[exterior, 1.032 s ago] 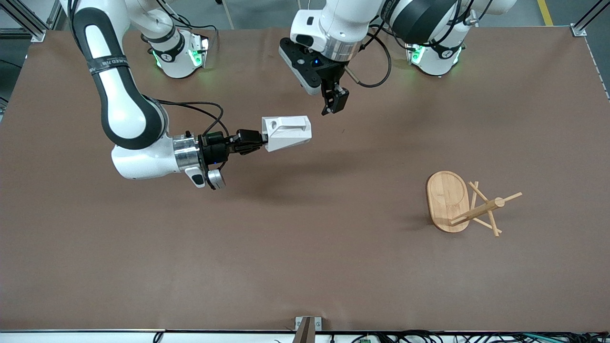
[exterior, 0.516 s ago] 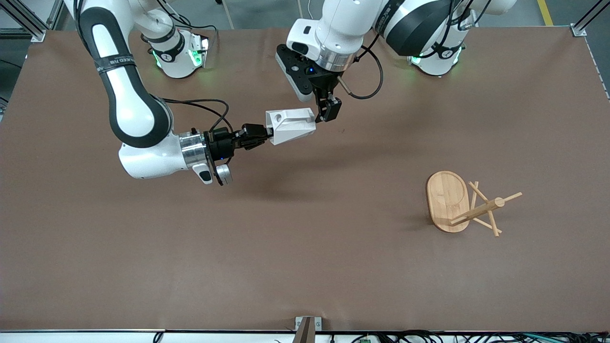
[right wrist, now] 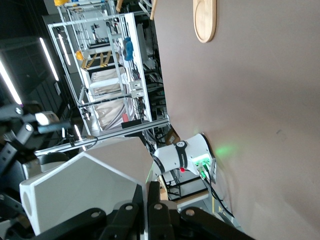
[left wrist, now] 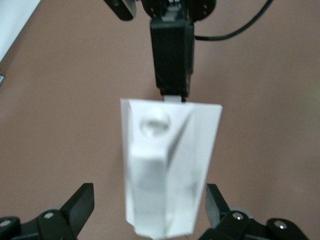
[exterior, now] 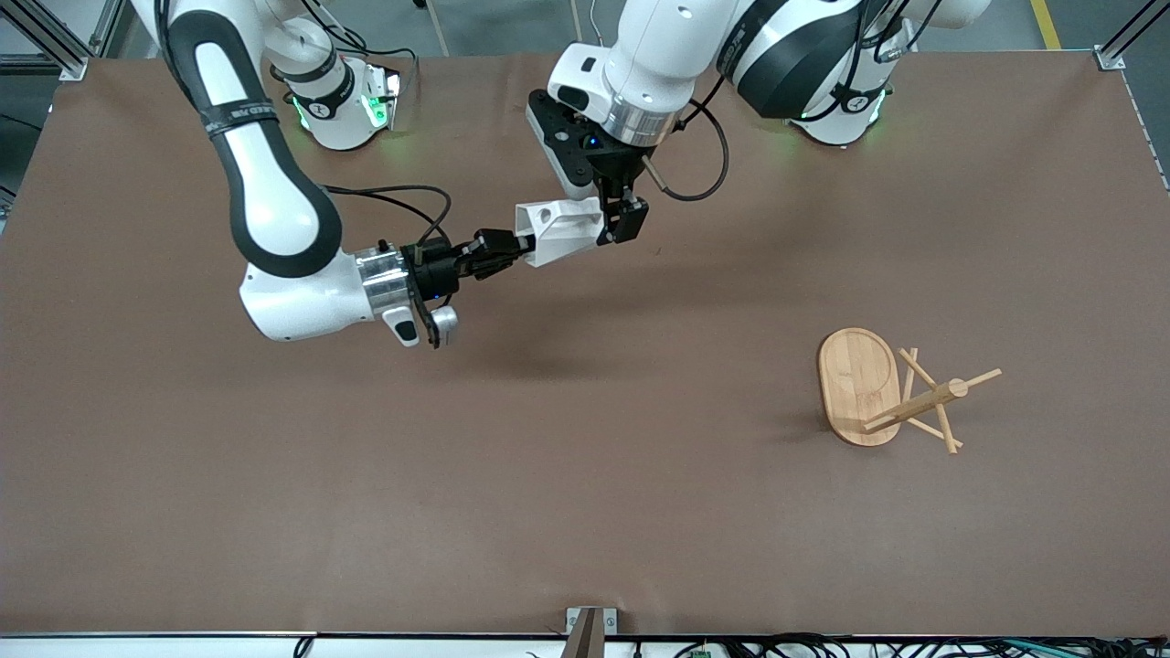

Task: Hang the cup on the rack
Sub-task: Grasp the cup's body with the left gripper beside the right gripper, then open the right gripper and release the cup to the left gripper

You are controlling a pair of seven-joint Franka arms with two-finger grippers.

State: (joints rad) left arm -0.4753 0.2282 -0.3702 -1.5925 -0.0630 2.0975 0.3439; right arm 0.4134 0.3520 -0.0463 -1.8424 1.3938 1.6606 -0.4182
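I should next grab the cup with my left gripper by the end (left wrist: 162, 217) opposite its hole, so that the cup's round hole (left wrist: 155, 123) stays free to go on the rack.
The white faceted cup (exterior: 559, 231) hangs on its side in the air over the table's middle part near the robots' bases. My right gripper (exterior: 512, 245) is shut on its handle end; its black fingers (left wrist: 172, 60) show in the left wrist view, next to the round hole. My left gripper (exterior: 620, 224) is open at the cup's other end, and its fingers (left wrist: 80, 205) stand on either side of the cup (left wrist: 167, 170) with gaps. In the right wrist view my right gripper (right wrist: 148, 187) pinches the cup (right wrist: 85, 190). The bamboo rack (exterior: 900, 397) stands toward the left arm's end.
The brown table top (exterior: 585, 475) spreads under both arms. The rack's oval base (right wrist: 205, 20) shows small in the right wrist view. A metal bracket (exterior: 590, 626) sits at the table's edge nearest the front camera.
My right gripper carried the cup up toward the left gripper. The left gripper moved over to the cup, and its open fingers now straddle the cup's end.
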